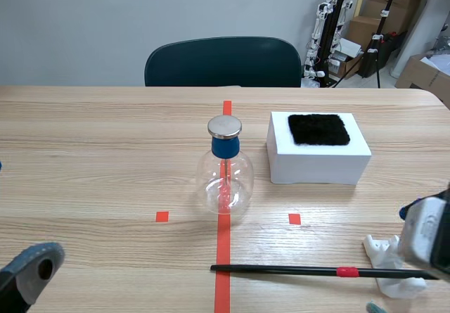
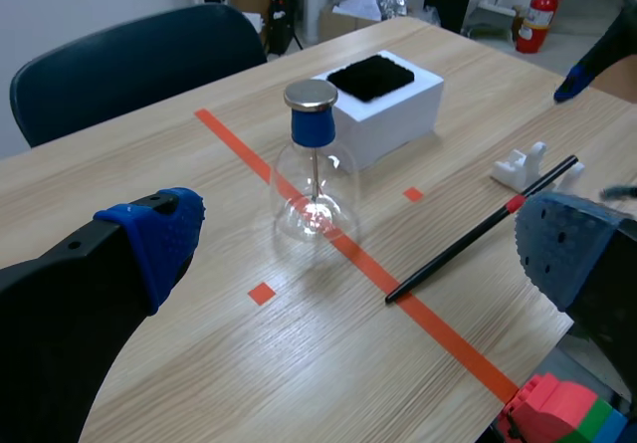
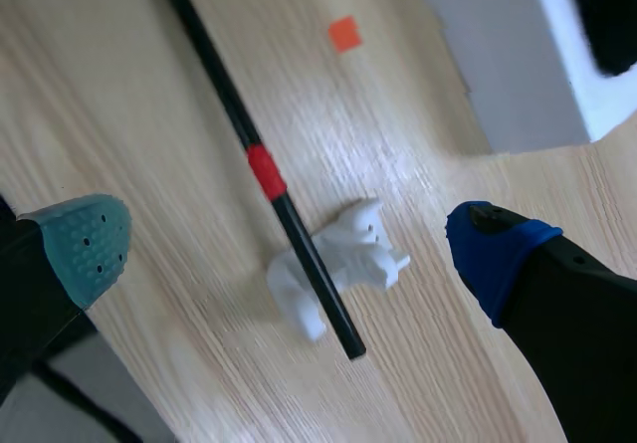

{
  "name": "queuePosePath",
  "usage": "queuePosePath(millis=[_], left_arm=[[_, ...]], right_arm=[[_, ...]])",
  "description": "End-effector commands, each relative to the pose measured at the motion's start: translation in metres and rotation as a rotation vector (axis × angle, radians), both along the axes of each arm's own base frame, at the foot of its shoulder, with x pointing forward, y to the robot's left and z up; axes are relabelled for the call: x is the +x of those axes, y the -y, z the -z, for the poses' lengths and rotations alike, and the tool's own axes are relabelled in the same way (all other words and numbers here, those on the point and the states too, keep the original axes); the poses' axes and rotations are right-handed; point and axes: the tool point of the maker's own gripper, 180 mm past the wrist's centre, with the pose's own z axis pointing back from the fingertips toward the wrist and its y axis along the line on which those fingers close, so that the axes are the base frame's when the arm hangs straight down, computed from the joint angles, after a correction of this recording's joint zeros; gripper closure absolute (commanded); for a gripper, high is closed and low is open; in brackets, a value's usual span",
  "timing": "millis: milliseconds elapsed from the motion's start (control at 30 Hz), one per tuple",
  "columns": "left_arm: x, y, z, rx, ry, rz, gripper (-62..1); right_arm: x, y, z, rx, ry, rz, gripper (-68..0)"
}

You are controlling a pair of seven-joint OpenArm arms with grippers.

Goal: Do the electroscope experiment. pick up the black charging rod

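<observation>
The white stand crowds the end of the rod. My right gripper should grab the black charging rod at its red band (image 1: 344,271) (image 3: 266,171), where both sides are open.
The black charging rod (image 1: 295,270), thin with a red band (image 1: 344,271), lies across the near table; one end rests on a small white stand (image 1: 388,258). In the right wrist view the rod (image 3: 221,96) and stand (image 3: 343,262) sit below and between the fingers of my right gripper (image 3: 291,242), which hovers open above them without touching. My left gripper (image 2: 360,236) is open and held high at the near left, well away from the rod (image 2: 468,240). The glass flask electroscope (image 1: 225,173), with a blue neck and metal cap, stands on the red centre line.
A white box (image 1: 318,160) topped with a black fur pad (image 1: 318,129) sits right of the flask. A dark chair (image 1: 222,61) stands behind the table. Coloured blocks (image 2: 559,415) lie below the table's near edge in the left wrist view.
</observation>
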Motion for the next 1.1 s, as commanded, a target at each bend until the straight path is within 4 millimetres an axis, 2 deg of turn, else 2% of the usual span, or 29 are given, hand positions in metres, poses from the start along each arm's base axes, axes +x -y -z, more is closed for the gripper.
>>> queuePosePath(millis=[0, 167, 400, 600, 733, 933, 1067], left_arm=[[0.007, -0.003, -0.007, -0.024, 0.043, -0.015, -62.3], [0.02, -0.022, -0.004, -0.049, 0.112, -0.052, -62.3], [0.022, -0.043, 0.014, -0.107, 0.166, 0.024, -62.3], [0.03, -0.066, 0.032, -0.118, 0.211, 0.018, -62.3], [0.025, -0.063, 0.054, -0.107, 0.2, 0.071, -62.3], [0.016, -0.045, 0.08, -0.146, 0.169, 0.158, -62.3], [0.02, -0.038, 0.092, -0.164, 0.157, 0.176, -62.3]], right_arm=[[0.004, 0.001, -0.002, -0.048, 0.0, -0.053, -67.9], [-0.009, 0.013, 0.012, -0.203, -0.115, -0.207, -67.9], [0.03, 0.031, -0.001, -0.33, -0.014, -0.182, -67.9], [0.053, 0.03, -0.006, -0.39, 0.041, -0.19, -67.9], [0.057, 0.025, 0.002, -0.426, 0.028, -0.221, -67.9], [0.044, 0.011, 0.017, -0.417, -0.046, -0.364, -67.9], [0.044, 0.008, 0.018, -0.402, -0.096, -0.376, -67.9]])
